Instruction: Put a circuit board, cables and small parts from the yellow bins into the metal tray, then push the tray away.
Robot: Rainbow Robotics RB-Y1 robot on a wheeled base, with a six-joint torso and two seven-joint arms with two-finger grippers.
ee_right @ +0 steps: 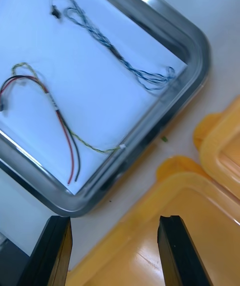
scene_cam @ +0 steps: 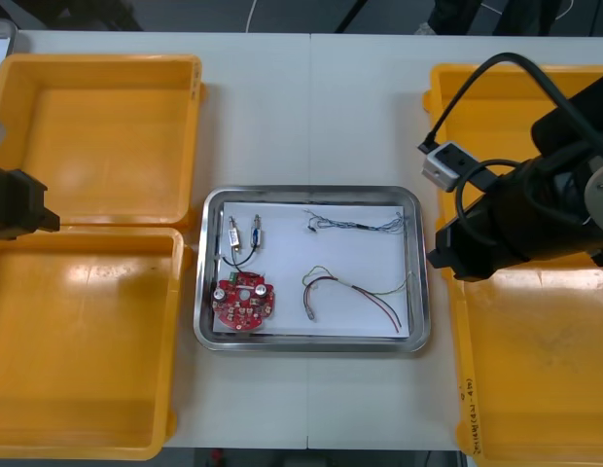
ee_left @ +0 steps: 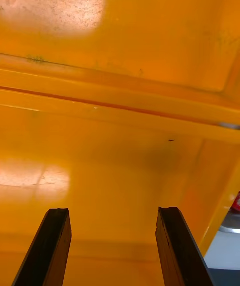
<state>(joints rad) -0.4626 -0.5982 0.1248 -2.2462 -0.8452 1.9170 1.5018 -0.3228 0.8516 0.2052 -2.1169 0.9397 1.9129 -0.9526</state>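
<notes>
The metal tray is loaded and needs to be pushed away, so my right gripper will next grab it by its long rim (scene_cam: 316, 342) (ee_right: 24, 167) beside the red and yellow cable.
The metal tray (scene_cam: 311, 193) lies mid-table with white lining. Inside it are a round red circuit board (scene_cam: 243, 300), two small metal parts (scene_cam: 234, 232) with a black cable (scene_cam: 230, 259) by them, a twisted blue and white cable (scene_cam: 355, 226) and a red and yellow cable (scene_cam: 355, 290). My right gripper (ee_right: 115, 226) hangs open over the near right bin's rim (ee_right: 165, 201), just off the tray's corner (ee_right: 195, 46); the blue and white cable (ee_right: 110, 46) and the red and yellow cable (ee_right: 65, 126) lie beyond its fingers. My left gripper (ee_left: 112, 216) stands open above the left bins.
Two yellow bins (scene_cam: 97, 126) flank the tray at the left and two (scene_cam: 535, 370) at the right. The wall between the left bins (ee_left: 120, 101) runs ahead of the left fingers. Bare table lies beyond the tray's far edge.
</notes>
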